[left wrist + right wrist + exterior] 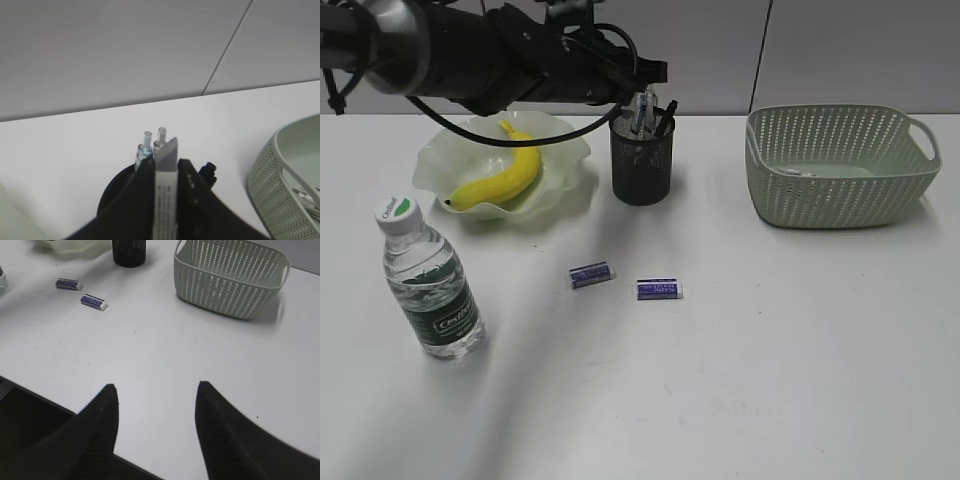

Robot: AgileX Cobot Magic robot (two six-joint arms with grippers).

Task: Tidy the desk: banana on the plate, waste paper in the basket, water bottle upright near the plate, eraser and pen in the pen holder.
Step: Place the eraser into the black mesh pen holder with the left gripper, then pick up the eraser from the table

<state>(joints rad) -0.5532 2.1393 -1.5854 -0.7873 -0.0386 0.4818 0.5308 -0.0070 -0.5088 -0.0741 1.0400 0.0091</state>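
Note:
The grey-and-white eraser's lower end stands in the mesh pen holder's opening beside the pens and the eraser would drop in, so my left gripper opens next.
My left gripper (pixel 166 161) is shut on a flat grey-and-white eraser (pixel 166 192) and holds it just above the black mesh pen holder (pixel 642 165), which has pens in it. Two more erasers (pixel 590 274) (pixel 659 289) lie on the white desk (pixel 770 350) in front of the holder. The banana (pixel 505 178) lies on the pale green ruffled plate (pixel 570 170). The water bottle (pixel 430 285) stands upright at the front left. The sage green basket (pixel 840 170) holds something pale, hard to make out. My right gripper (pixel 155 387) is open and empty above the desk's near edge.
The left arm (pixel 470 50) reaches across the back left, over the plate. The right wrist view shows the basket (pixel 230 280), the pen holder (pixel 129 251) and both erasers (pixel 69 284) (pixel 94 301) far ahead.

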